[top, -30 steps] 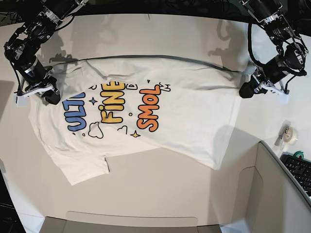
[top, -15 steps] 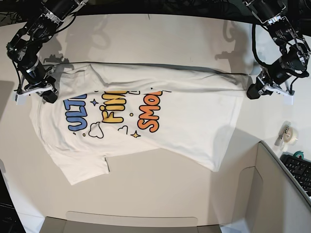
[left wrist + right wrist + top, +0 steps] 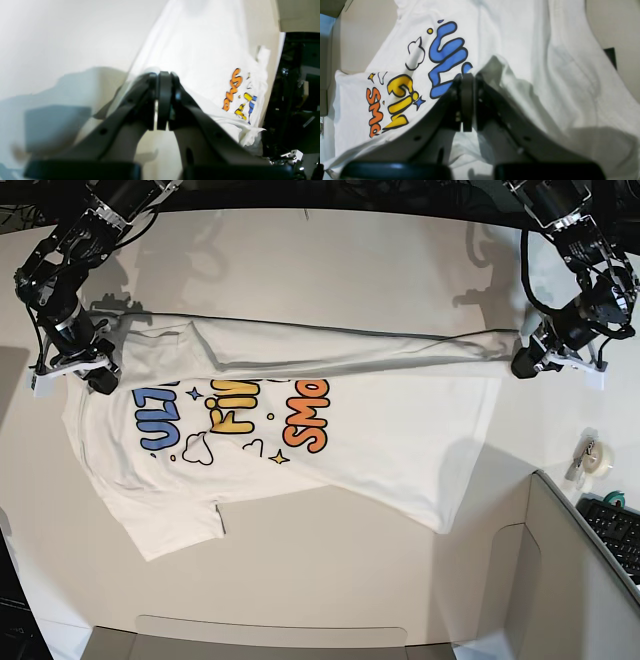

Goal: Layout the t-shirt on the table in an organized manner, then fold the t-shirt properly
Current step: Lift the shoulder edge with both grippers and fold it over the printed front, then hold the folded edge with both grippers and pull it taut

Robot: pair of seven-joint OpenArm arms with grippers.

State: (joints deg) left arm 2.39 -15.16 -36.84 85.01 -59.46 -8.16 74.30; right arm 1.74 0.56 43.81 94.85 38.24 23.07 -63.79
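Observation:
The cloth in my right gripper's fingers reaches the shirt body beside the blue letters and would lie there, so it is time to release the cloth.
The white t-shirt (image 3: 400,420) lies across the table (image 3: 350,260), its blue, yellow and orange letters facing up. Its far edge is pulled into a taut band that folds over the tops of the letters. My left gripper (image 3: 525,365) is shut on the shirt's edge at the right of the base view. My right gripper (image 3: 100,375) is shut on the cloth at the left end, by the blue letters. In the left wrist view the left gripper (image 3: 163,75) pinches white fabric (image 3: 200,50). In the right wrist view the right gripper (image 3: 467,76) pinches bunched cloth (image 3: 557,75).
A roll of tape (image 3: 597,458) and a dark keyboard (image 3: 615,530) sit at the right edge. A grey box-like panel (image 3: 560,580) stands at the front right, with a low grey rim (image 3: 270,635) along the front.
Both grippers have drawn the held edge tighter and toward the front. The fold now covers more of the letters' tops. The left gripper has shifted outward to the right.

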